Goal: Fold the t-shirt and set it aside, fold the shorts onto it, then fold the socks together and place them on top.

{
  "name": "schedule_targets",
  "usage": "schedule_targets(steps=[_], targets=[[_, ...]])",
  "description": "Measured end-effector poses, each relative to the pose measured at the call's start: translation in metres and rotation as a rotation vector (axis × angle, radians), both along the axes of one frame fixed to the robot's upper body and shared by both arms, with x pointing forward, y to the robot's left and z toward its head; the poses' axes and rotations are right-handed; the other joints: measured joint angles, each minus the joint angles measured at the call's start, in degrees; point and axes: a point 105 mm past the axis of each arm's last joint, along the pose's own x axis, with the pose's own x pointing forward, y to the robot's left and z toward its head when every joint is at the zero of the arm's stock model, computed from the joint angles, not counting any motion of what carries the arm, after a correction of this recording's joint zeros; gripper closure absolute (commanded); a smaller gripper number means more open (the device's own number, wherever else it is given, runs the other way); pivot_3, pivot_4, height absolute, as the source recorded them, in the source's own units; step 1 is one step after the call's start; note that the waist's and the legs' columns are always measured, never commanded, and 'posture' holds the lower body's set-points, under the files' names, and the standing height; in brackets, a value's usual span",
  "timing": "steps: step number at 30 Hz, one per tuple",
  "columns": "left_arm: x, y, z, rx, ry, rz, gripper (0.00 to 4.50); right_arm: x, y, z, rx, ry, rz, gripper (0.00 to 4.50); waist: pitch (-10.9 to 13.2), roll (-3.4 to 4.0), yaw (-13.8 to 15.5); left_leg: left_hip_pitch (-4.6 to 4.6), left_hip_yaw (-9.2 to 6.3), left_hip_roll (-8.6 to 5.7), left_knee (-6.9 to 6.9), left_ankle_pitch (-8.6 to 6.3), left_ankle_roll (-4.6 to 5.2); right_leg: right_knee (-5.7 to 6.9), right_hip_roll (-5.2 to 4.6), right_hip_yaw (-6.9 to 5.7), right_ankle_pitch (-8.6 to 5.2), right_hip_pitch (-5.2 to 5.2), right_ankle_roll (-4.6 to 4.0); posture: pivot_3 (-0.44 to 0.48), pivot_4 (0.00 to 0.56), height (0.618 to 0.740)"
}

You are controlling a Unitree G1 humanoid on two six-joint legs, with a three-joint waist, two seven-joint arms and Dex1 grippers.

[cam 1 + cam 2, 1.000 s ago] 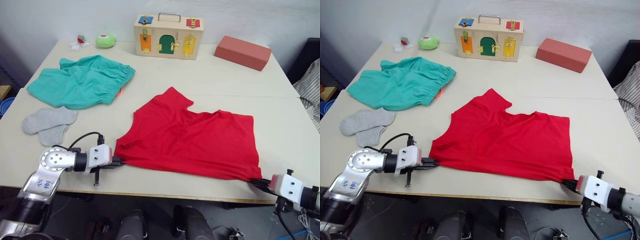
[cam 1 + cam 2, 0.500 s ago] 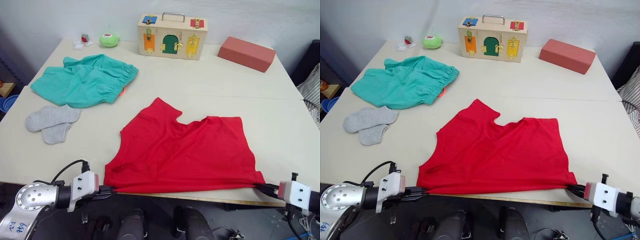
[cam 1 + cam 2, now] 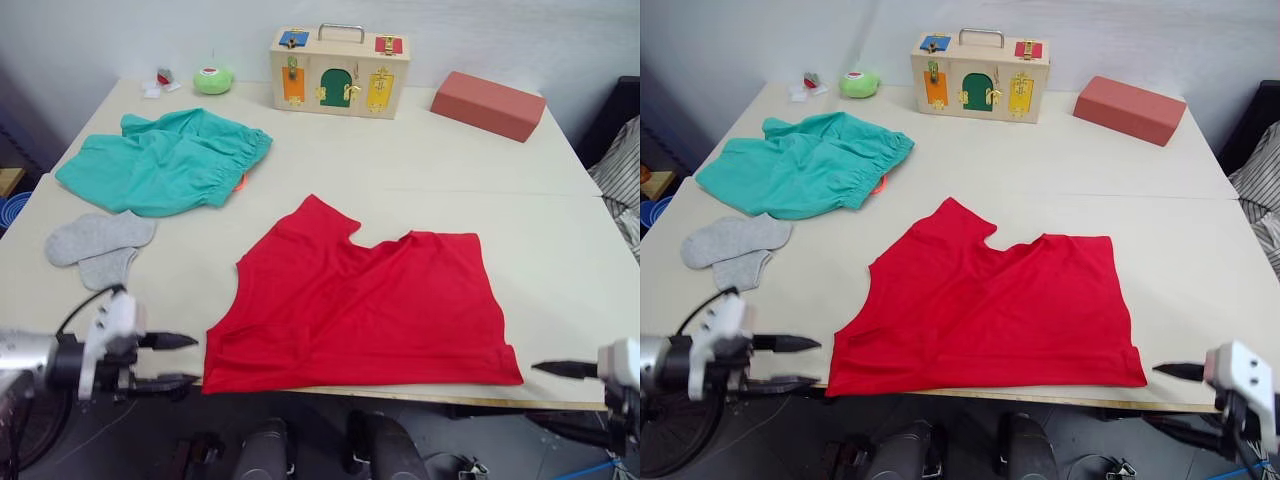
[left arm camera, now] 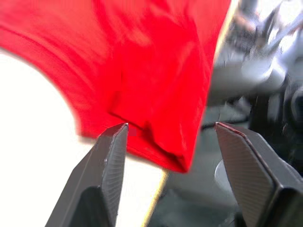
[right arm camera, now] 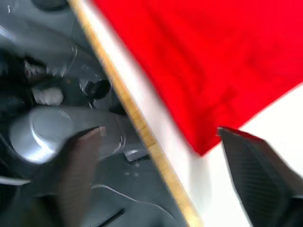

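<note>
Next, to fold the t-shirt [image 3: 360, 310], my right gripper grips the t-shirt's corner toward the salmon block.
The red t-shirt [image 3: 360, 310] lies spread flat on the table, its folded side along the front edge, its hem at the right. My left gripper [image 3: 180, 360] hovers open just off the t-shirt's near left corner, clear of the cloth; in the left wrist view that corner [image 4: 156, 71] lies just beyond the fingertips. My right gripper [image 3: 1180, 371] is open off the folded side's right corner, with the t-shirt [image 5: 213, 61] ahead of its spread fingers [image 5: 255, 165]. The teal shorts [image 3: 160, 160] lie bunched at the far left. The grey socks [image 3: 95, 245] lie side by side in front of them.
A wooden latch box [image 3: 338, 72] stands at the back middle, a salmon block [image 3: 487, 104] at the back right. A green round object [image 3: 212, 79] and small bits [image 3: 160, 82] sit at the back left. The table's front edge [image 5: 142, 127] runs just under the t-shirt's folded side.
Both grippers pulled the t-shirt's folded side to the table's front edge, then opened, let go of its corners and drew back outward. The t-shirt now lies flat by itself.
</note>
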Motion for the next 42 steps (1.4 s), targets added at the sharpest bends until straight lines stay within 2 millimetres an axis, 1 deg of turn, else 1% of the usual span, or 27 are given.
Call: schedule_targets(steps=[2, 3, 5, 6, 8, 9, 11, 13, 14, 17, 18, 20, 21, 24, 28, 30, 32, 34, 35, 37, 40, 41, 42], targets=[[0.019, -0.001, 0.017, -0.062, -0.02, 0.036, 0.41, 0.024, -0.004, 0.015, 0.024, -0.079, -0.041, 0.0, 0.0, 0.05, 0.0, 0.02, 0.01, -0.03, 0.0, 0.0, -0.01, 0.01, 0.0, -0.01, 0.01, 0.01, 0.02, 0.0, 0.15, 0.74], [0.033, -0.001, 0.026, -0.097, -0.042, 0.065, 0.07, 0.04, -0.007, 0.026, 0.031, -0.137, -0.059, 0.0, 0.1, 0.1, 0.0, -0.08, 0.04, -0.07, 0.0, 0.03, -0.01, 0.05, 0.0, 0.01, 0.04, -0.08, 0.05, 0.0, 0.15, 0.74], [0.058, -0.004, 0.035, -0.135, -0.078, 0.1, 0.03, 0.067, -0.011, 0.034, 0.028, -0.201, -0.081, 0.0, 0.1, 0.09, 0.0, 0.0, 0.06, -0.17, 0.01, 0.23, 0.17, 0.25, 0.0, 0.01, 0.12, -0.07, 0.13, 0.0, 0.15, 0.74], [0.066, -0.006, 0.036, -0.135, -0.087, 0.11, 0.03, 0.077, -0.011, 0.037, 0.023, -0.226, -0.082, 0.0, 0.1, 0.12, 0.0, -0.11, 0.1, -0.19, -0.02, 0.32, 0.03, 0.27, 0.01, 0.0, 0.12, -0.17, 0.14, 0.0, 0.15, 0.74], [0.091, -0.01, 0.032, -0.137, -0.087, 0.148, 0.03, 0.106, -0.011, 0.035, 0.047, -0.251, -0.116, 0.0, 0.1, 0.07, 0.0, -0.08, 0.14, -0.21, -0.03, 0.42, -0.19, 0.29, 0.1, -0.01, 0.1, -0.15, 0.15, 0.0, 0.15, 0.74], [0.101, -0.015, 0.03, -0.134, -0.092, 0.156, 0.03, 0.117, -0.009, 0.035, 0.053, -0.259, -0.124, 0.0, 0.1, 0.04, 0.0, -0.21, 0.2, -0.23, 0.0, 0.49, -0.18, 0.31, 0.12, 0.0, 0.11, -0.27, 0.16, 0.0, 0.15, 0.74], [0.124, -0.027, 0.026, -0.128, -0.082, 0.168, 0.03, 0.148, -0.004, 0.029, 0.069, -0.247, -0.161, 0.0, 0.1, 0.0, -0.1, -0.34, 0.33, -0.25, 0.18, 0.57, -0.15, 0.4, 0.18, 0.02, 0.12, -0.36, 0.19, 0.0, 0.15, 0.74], [0.142, -0.038, 0.022, -0.1, -0.08, 0.168, 0.03, 0.171, 0.0, 0.026, 0.071, -0.224, -0.19, 0.0, 0.2, -0.01, -0.3, -0.39, 0.45, -0.27, 0.22, 0.59, -0.1, 0.58, 0.38, 0.01, 0.17, -0.42, 0.28, 0.0, 0.15, 0.74], [0.149, -0.042, 0.019, -0.08, -0.083, 0.169, 0.03, 0.179, 0.001, 0.026, 0.066, -0.219, -0.199, 0.0, 0.2, -0.01, -0.5, -0.41, 0.53, -0.26, 0.22, 0.6, -0.09, 0.57, 0.48, 0.01, 0.2, -0.46, 0.33, 0.0, 0.15, 0.74], [0.168, -0.046, 0.011, -0.052, -0.071, 0.214, 0.03, 0.196, -0.001, 0.027, 0.052, -0.202, -0.237, 0.0, 0.2, -0.02, -0.7, -0.5, 0.58, -0.24, 0.26, 0.59, -0.07, 0.57, 0.51, 0.04, 0.23, -0.53, 0.38, 0.0, 0.15, 0.74], [0.178, -0.047, 0.008, -0.048, -0.063, 0.246, 0.03, 0.201, -0.001, 0.025, 0.052, -0.183, -0.255, 0.0, 0.2, -0.02, -0.8, -0.57, 0.6, -0.24, 0.34, 0.6, -0.05, 0.6, 0.51, 0.03, 0.25, -0.56, 0.41, 0.0, 0.15, 0.74], [0.193, -0.058, 0.005, -0.037, -0.065, 0.275, 0.03, 0.212, 0.008, 0.025, 0.059, -0.169, -0.256, 0.0, 0.2, -0.03, -1.2, -0.95, 0.74, -0.26, 0.46, 0.71, 0.11, 0.67, 0.49, 0.03, 0.36, -0.9, 0.57, 0.0, 0.15, 0.74], [0.197, -0.064, 0.003, -0.033, -0.064, 0.276, 0.03, 0.215, 0.012, 0.023, 0.054, -0.161, -0.25, 0.0, 0.2, -0.03, -1.3, -1.0, 0.75, -0.29, 0.47, 0.73, 0.14, 0.69, 0.48, 0.02, 0.39, -0.96, 0.62, 0.0, 0.15, 0.74], [0.21, -0.073, 0.0, -0.042, -0.051, 0.309, 0.03, 0.22, 0.014, 0.014, 0.047, -0.108, -0.272, 0.0, 0.2, -0.04, -1.5, -1.0, 0.88, -0.3, 0.51, 0.75, 0.17, 0.7, 0.46, 0.03, 0.46, -0.99, 0.72, 0.0, 0.15, 0.74], [0.22, -0.081, -0.002, -0.05, -0.05, 0.337, 0.03, 0.222, 0.01, 0.01, 0.027, -0.076, -0.31, 0.0, 0.2, -0.04, -1.8, -0.97, 1.06, -0.31, 0.52, 0.75, 0.18, 0.71, 0.44, 0.08, 0.49, -1.0, 0.75, 0.0, 0.15, 0.74], [0.224, -0.086, -0.002, -0.045, -0.056, 0.351, 0.03, 0.224, 0.014, 0.009, 0.026, -0.071, -0.301, 0.0, 0.2, -0.04, -2.0, -0.96, 1.13, -0.29, 0.6, 0.75, 0.19, 0.78, 0.44, 0.1, 0.5, -1.0, 0.76, 0.0, 0.15, 0.74], [0.226, -0.091, -0.003, -0.042, -0.062, 0.354, 0.0, 0.225, 0.017, 0.009, 0.028, -0.071, -0.295, 0.36, 0.2, -0.04, -2.3, -0.94, 1.16, -0.29, 0.68, 0.75, 0.19, 0.86, 0.42, 0.13, 0.52, -0.99, 0.76, 0.0, 0.15, 0.74], [0.227, -0.092, -0.004, -0.036, -0.068, 0.358, 0.4, 0.225, 0.018, 0.009, 0.028, -0.076, -0.288, 0.82, 0.2, -0.04, -2.3, -0.94, 1.15, -0.3, 0.79, 0.75, 0.19, 0.98, 0.35, 0.14, 0.52, -0.99, 0.76, 0.0, 0.15, 0.74], [0.228, -0.092, -0.005, -0.036, -0.067, 0.367, 0.62, 0.225, 0.019, 0.009, 0.031, -0.079, -0.284, 1.19, 0.2, -0.04, -2.4, -0.94, 1.14, -0.3, 0.85, 0.75, 0.2, 1.04, 0.28, 0.15, 0.52, -0.99, 0.76, 0.0, 0.15, 0.74], [0.228, -0.093, -0.007, -0.029, -0.073, 0.368, 1.24, 0.226, 0.02, 0.009, 0.032, -0.087, -0.278, 1.91, 0.2, -0.04, -2.6, -0.94, 1.12, -0.32, 0.91, 0.75, 0.21, 1.12, 0.05, 0.14, 0.52, -0.99, 0.76, 0.0, 0.15, 0.74], [0.229, -0.096, -0.009, -0.018, -0.084, 0.365, 2.21, 0.227, 0.021, 0.01, 0.029, -0.104, -0.271, 2.99, 0.2, -0.04, -2.7, -0.94, 1.1, -0.33, 0.95, 0.74, 0.22, 1.15, 0.0, 0.13, 0.52, -0.99, 0.76, 0.0, 0.15, 0.74], [0.229, -0.096, -0.009, -0.018, -0.086, 0.365, 2.44, 0.227, 0.021, 0.011, 0.028, -0.107, -0.27, 3.24, 0.2, -0.04, -2.7, -0.94, 1.1, -0.33, 0.95, 0.74, 0.22, 1.15, 0.0, 0.14, 0.52, -1.0, 0.76, 0.0, 0.15, 0.74], [0.229, -0.097, -0.009, -0.02, -0.084, 0.366, 2.82, 0.227, 0.021, 0.012, 0.028, -0.114, -0.268, 3.68, 0.2, -0.04, -2.8, -0.94, 1.09, -0.33, 0.95, 0.74, 0.22, 1.16, 0.0, 0.14, 0.52, -1.0, 0.76, 0.0, 0.15, 0.74]])
